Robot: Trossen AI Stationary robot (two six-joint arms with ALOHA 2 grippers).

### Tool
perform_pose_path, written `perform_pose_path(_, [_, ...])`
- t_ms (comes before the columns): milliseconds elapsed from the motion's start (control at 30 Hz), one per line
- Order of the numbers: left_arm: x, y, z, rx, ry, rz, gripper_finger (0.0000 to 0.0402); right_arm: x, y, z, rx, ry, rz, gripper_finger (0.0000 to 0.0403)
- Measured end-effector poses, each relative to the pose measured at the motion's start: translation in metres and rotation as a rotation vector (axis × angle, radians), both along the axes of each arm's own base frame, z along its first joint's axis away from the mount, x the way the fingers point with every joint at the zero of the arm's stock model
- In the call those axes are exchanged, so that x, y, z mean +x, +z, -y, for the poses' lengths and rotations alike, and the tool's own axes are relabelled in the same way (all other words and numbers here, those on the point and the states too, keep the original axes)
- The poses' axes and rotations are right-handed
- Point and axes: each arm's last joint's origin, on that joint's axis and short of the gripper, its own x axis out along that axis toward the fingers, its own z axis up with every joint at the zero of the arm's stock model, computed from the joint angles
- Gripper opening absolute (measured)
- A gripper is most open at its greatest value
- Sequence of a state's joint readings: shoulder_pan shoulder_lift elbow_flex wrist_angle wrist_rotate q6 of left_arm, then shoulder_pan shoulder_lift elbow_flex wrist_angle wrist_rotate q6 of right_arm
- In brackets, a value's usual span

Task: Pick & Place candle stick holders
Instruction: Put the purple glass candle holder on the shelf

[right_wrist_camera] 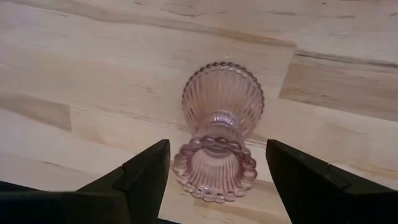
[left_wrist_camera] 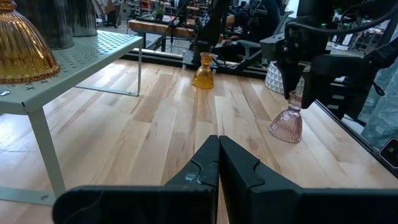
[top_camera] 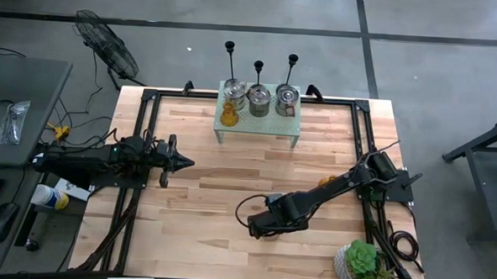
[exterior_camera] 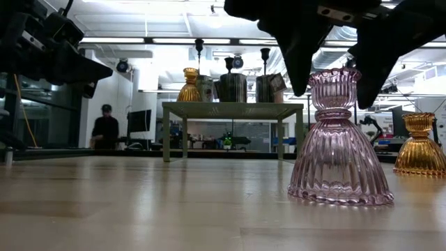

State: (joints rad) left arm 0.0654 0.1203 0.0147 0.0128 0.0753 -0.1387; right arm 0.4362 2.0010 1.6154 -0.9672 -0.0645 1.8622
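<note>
The holder should stand on the shelf on the pink glass holder's wide bell-shaped base, which needs to stay free, so my right gripper needs to grab the holder by its small top cup next.
A pink ribbed glass candle stick holder stands upright on its wide bell-shaped base on the wooden table, right of centre and toward the near edge. My right gripper points down over it, open. Its two fingers stand on either side of the holder's small top cup, with a gap on each side. In the high view the gripper hides the holder. My left gripper waits at the table's left, level and shut on nothing.
One amber glass holder stands on the table to the right of the pink one. Another sits on the pale green shelf at the far edge, with metal tins. Three black candlesticks stand among the tins. A potted plant occupies the near right corner.
</note>
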Motion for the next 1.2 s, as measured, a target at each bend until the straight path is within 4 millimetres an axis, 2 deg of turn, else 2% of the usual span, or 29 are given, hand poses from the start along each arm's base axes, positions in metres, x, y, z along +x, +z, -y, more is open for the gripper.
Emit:
perform_pose_path(467, [0.0000, 0.0000, 0.0000, 0.000, 0.001, 0.000, 0.0000, -0.0010, -0.0001, -0.0008, 0.009, 0.006, -0.011, 0.0257])
perform_pose_path(567, [0.0000, 0.0000, -0.0001, 0.000, 0.002, 0.000, 0.0000, -0.0010, -0.0001, -0.0009, 0.009, 0.008, -0.010, 0.0242])
perform_pose_path(867, [0.0000, 0.0000, -0.0001, 0.000, 0.002, 0.000, 0.0000, -0.0005, 0.0002, -0.0012, 0.009, 0.020, -0.002, 0.0163])
perform_pose_path(1100, [0.0000, 0.0000, 0.0000, 0.000, 0.002, 0.000, 0.0000, -0.0008, 0.0003, -0.0011, 0.008, 0.023, -0.003, 0.0178])
perform_pose_path(1200, [0.0000, 0.0000, 0.0000, 0.000, 0.001, 0.000, 0.0000, -0.0008, 0.0005, -0.0010, 0.007, 0.029, -0.002, 0.0170])
